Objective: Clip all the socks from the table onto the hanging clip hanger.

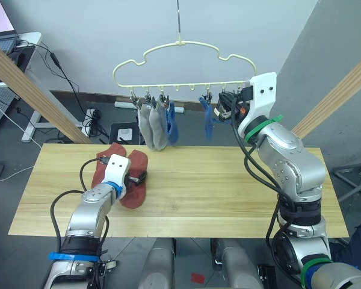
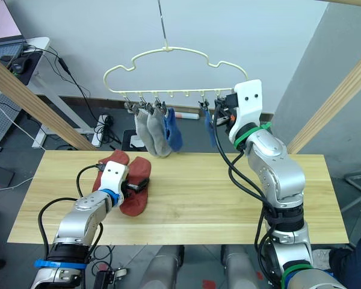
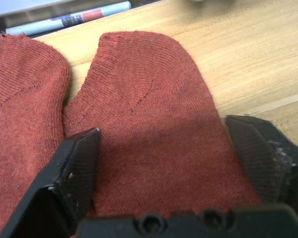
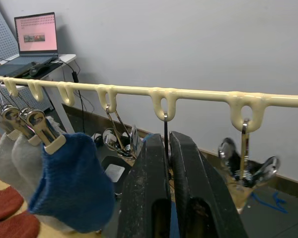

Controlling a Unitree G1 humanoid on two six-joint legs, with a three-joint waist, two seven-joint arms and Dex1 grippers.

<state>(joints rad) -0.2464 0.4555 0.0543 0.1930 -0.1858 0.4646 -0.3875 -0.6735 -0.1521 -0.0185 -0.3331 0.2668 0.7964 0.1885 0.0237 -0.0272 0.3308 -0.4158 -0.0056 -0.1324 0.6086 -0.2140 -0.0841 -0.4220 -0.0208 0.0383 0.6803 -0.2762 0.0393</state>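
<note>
The left gripper grabs the rust-red sock by its middle next, so the sock's end stays free to go into a clip.
The pale yellow clip hanger hangs above the far edge of the table. Two grey socks and a blue sock are clipped at its left. A second blue sock hangs further right. My right gripper is up at the empty clip just right of that sock's clip, shut on the empty clip's thin wire. Two rust-red socks lie side by side on the table's left part. My left gripper is open, its fingers resting on either side of the nearer red sock. The other red sock lies beside it.
Slanted wooden poles stand at the left and right of the table. Empty metal clips hang on the hanger's right end. A desk with a laptop and floor cables are behind.
</note>
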